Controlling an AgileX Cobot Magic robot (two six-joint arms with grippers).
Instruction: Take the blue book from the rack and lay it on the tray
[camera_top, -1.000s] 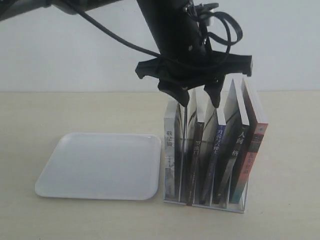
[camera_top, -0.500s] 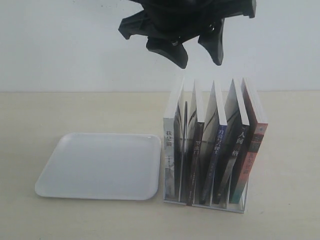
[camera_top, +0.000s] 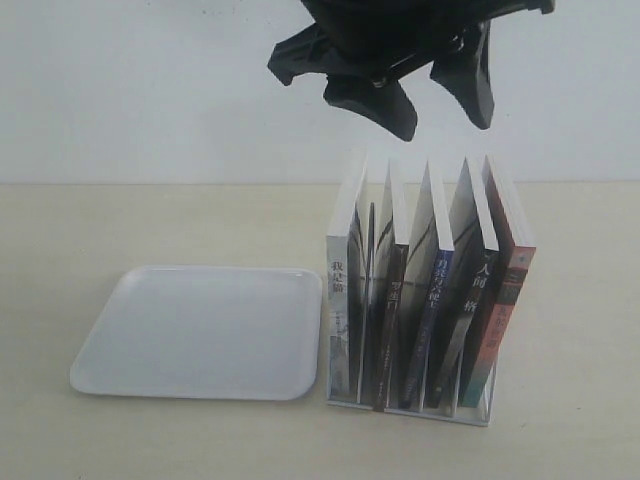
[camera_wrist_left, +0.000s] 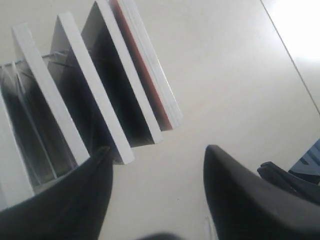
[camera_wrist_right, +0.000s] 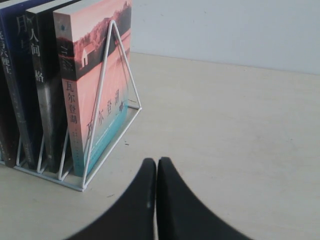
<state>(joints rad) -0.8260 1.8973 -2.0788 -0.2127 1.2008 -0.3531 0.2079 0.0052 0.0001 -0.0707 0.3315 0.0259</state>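
Other books stand close on both sides of the blue book. My left gripper should next grab its exposed top page edge (camera_top: 436, 205).
The blue book (camera_top: 432, 300) stands upright in the white rack (camera_top: 410, 408), third of several books from the right, between a dark-red spine and a black one. My left gripper (camera_top: 440, 112) hangs open above the books, touching none of them. In the left wrist view its fingers (camera_wrist_left: 159, 150) spread wide over bare table, just past the book tops; the blue book (camera_wrist_left: 92, 90) shows as a white page edge. My right gripper (camera_wrist_right: 156, 161) is shut and empty, low beside the rack (camera_wrist_right: 107, 100), with the blue spine (camera_wrist_right: 12, 75) at the frame edge. The white tray (camera_top: 200, 330) lies empty left of the rack.
A red-and-teal book (camera_wrist_right: 95, 95) fills the rack's outermost slot, nearest my right gripper. A black-spined book (camera_top: 472, 300) leans next to the blue one. A white wall runs behind the beige table (camera_top: 570, 330).
My left gripper rose from down among the book tops to well above them, then drifted slightly right. It stayed open. The books and tray did not move.
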